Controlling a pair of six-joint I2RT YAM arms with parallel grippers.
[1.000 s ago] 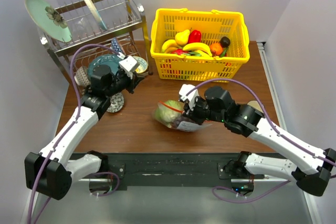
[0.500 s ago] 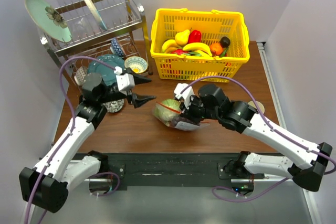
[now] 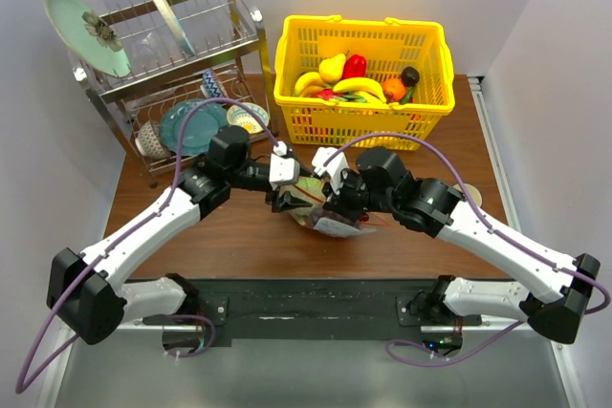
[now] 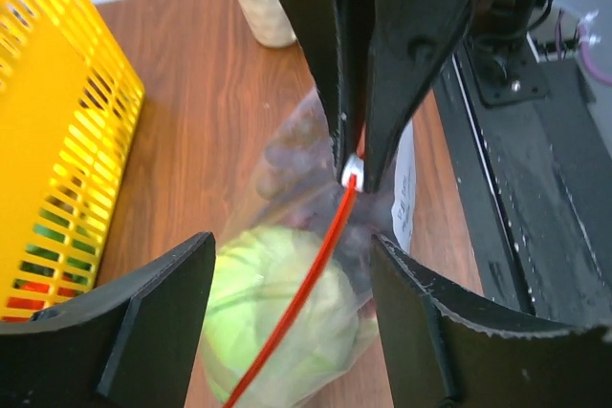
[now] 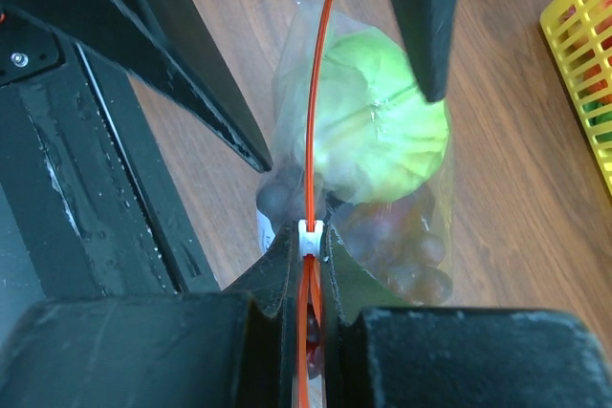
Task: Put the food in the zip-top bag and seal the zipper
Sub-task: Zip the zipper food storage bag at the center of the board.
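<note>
The zip-top bag's red-orange zipper has to be anchored for sealing, so my left gripper will next grab it at the zipper's end (image 3: pixel 309 195) (image 4: pixel 318 263) beyond the white slider.
The zip-top bag (image 3: pixel 312 209) lies mid-table with the food inside: a round green piece (image 5: pixel 382 131) and dark grapes (image 5: pixel 406 250). Its red-orange zipper (image 5: pixel 323 64) runs along the top edge. My right gripper (image 5: pixel 308 241) is shut on the zipper's white slider (image 4: pixel 352 171), near the bag's middle in the top view. My left gripper (image 4: pixel 292 255) is open at the bag's left end, one finger on each side of the zipper (image 4: pixel 311 265) and the green piece (image 4: pixel 277 317). It touches nothing that I can see. In the top view the left gripper (image 3: pixel 292 194) and right gripper (image 3: pixel 335 200) face each other across the bag.
A yellow lattice basket (image 3: pixel 356 123) of fruit stands behind the bag. A metal dish rack (image 3: pixel 172 45) with plates and bowls stands at the back left. A small white cup (image 4: pixel 263 2) sits on the table to the right of the bag.
My left gripper has opened and swung right from beside the dish rack to the bag's left end. The right gripper has stayed shut on the slider and shifted slightly left.
</note>
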